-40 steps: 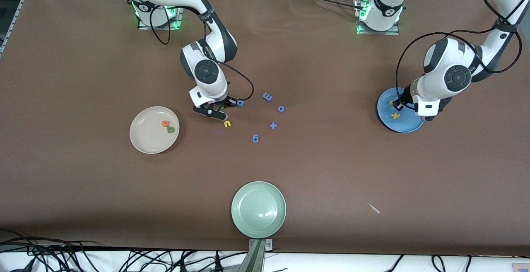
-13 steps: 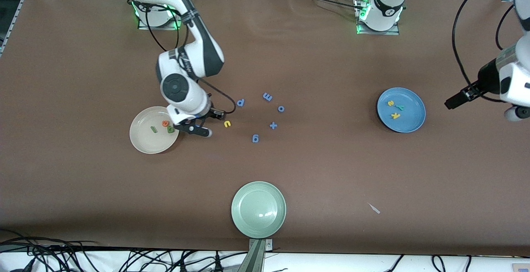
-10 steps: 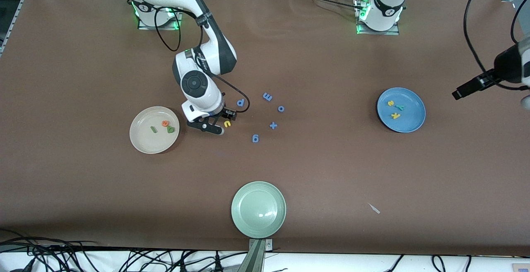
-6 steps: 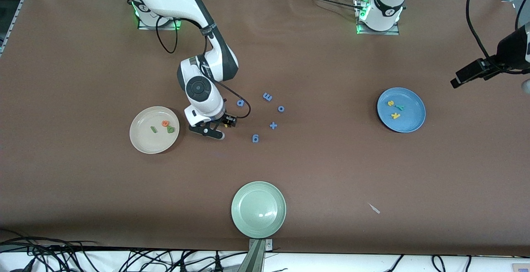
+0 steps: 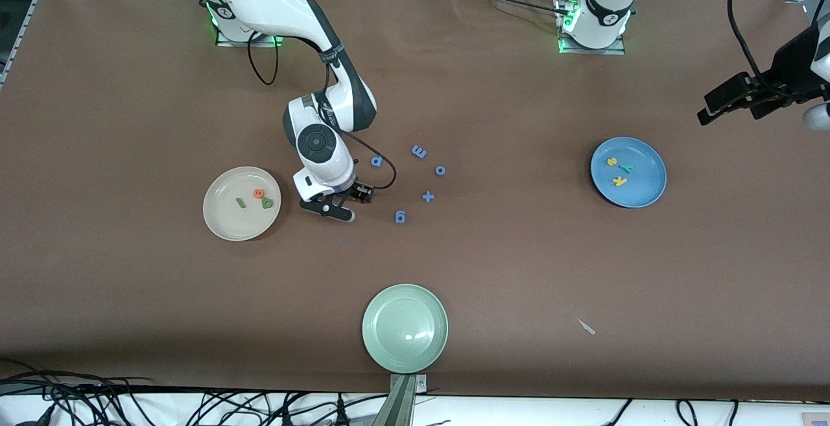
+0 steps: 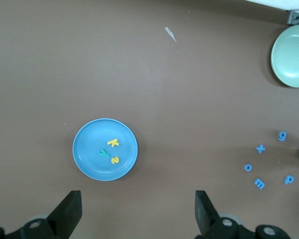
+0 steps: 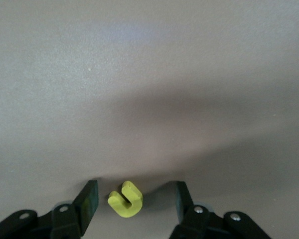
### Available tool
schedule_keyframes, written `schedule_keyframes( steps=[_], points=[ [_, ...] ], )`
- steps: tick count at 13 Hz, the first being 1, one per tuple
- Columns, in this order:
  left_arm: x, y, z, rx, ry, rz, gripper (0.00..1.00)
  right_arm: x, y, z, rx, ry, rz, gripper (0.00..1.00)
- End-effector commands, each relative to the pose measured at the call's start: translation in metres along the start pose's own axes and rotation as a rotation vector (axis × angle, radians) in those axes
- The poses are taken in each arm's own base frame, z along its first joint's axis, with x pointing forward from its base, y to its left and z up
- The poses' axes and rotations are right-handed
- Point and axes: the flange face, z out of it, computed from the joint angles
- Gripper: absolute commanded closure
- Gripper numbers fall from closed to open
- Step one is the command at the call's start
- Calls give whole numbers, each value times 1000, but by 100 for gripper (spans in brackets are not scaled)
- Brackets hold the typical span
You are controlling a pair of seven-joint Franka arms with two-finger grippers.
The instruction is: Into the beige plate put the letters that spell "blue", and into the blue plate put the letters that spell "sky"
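My right gripper's fingers are beside the yellow u [image 7: 125,203] in the right wrist view. My right gripper needs to close now, and it would hold the u.
The beige plate [image 5: 224,218] holds the orange e [image 5: 259,193], the green b [image 5: 266,203] and the thin green l [image 5: 240,203]. My right gripper [image 5: 337,204] is down at the table beside that plate, toward the blue letters. It stands open, with the yellow u [image 7: 125,200] lying flat between its fingers [image 7: 89,199], untouched. The front view hides the u under the hand. The blue plate [image 5: 642,189] holds the yellow 2 [image 5: 611,162], teal y [image 5: 626,168] and yellow k [image 5: 620,181]. My left gripper [image 6: 137,214] hangs open and empty, high over the left arm's end of the table.
Blue letters lie mid-table: p [image 5: 377,161], m [image 5: 419,152], o [image 5: 440,170], + [image 5: 428,197], g [image 5: 400,217]. A pale green plate [image 5: 404,328] sits at the table edge nearest the front camera. A small white scrap [image 5: 587,327] lies toward the left arm's end.
The green l went from my right gripper into the beige plate. That gripper then moved over the yellow u and came down around it. The left arm lifted away from the blue plate.
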Motion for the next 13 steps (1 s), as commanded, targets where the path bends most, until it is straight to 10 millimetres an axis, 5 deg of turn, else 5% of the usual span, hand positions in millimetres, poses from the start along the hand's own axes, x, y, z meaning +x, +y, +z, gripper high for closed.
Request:
schedule_keyframes(
  steps=[1,3,9,13],
  points=[
    [2,-11,-6,34,-2,36,0,0,-8,7,12,3,18,30],
    [1,-14,-5,75,-9,94,0,-1,-7,10,7,0,18,35],
    [-4,-5,-8,151,-14,126,0,6,-2,2,4,-6,1,76],
    [-3,-2,-8,130,-9,116,0,35,17,-41,-50,-60,-64,79]
  ],
)
